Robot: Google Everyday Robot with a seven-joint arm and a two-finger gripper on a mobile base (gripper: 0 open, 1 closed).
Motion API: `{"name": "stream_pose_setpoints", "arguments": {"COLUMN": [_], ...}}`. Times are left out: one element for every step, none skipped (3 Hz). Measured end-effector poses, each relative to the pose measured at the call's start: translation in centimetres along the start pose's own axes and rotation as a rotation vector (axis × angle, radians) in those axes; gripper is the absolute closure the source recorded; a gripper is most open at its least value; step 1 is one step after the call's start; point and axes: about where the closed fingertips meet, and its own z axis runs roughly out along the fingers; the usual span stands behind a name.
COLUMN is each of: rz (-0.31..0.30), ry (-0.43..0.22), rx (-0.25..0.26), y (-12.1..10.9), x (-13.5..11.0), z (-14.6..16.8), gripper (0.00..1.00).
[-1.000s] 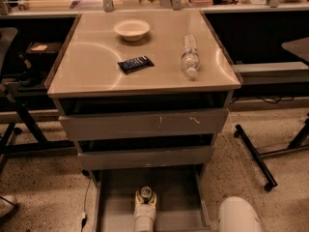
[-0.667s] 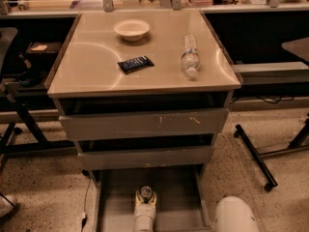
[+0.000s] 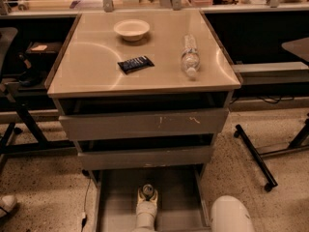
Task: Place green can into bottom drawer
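My gripper is ready to open. The green can is low inside the bottom drawer's sides, over the drawer's bottom, so the can would stand there.
The bottom drawer [image 3: 178,202] is pulled out at the foot of the grey cabinet, and its flat floor shows. My gripper [image 3: 147,197] reaches down into the middle of it, pale fingers [image 3: 141,197] closed around the green can [image 3: 148,190]. The can stands upright, with only its silver top and a little of its body showing between the fingers. Whether it rests on the drawer floor or hangs just above it I cannot tell.
Two upper drawers [image 3: 145,124] sit slightly open above. On the cabinet top lie a white bowl [image 3: 131,29], a dark packet [image 3: 135,64] and a clear water bottle [image 3: 190,56]. My white arm link [image 3: 231,216] is at the lower right; a wheeled black leg [image 3: 255,158] stands further right.
The white arm link at the lower right has shifted slightly left. The gripper and the can stay where they were in the drawer.
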Motion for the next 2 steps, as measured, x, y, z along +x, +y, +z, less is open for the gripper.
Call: {"name": "stream_pose_setpoints", "arguments": {"rz": [0.000, 0.000], "ry": [0.000, 0.000], "rx": [0.000, 0.000], "y": [0.00, -0.01], "x": [0.01, 0.01], "z": [0.01, 0.01], "gripper": [1.00, 0.82]}}
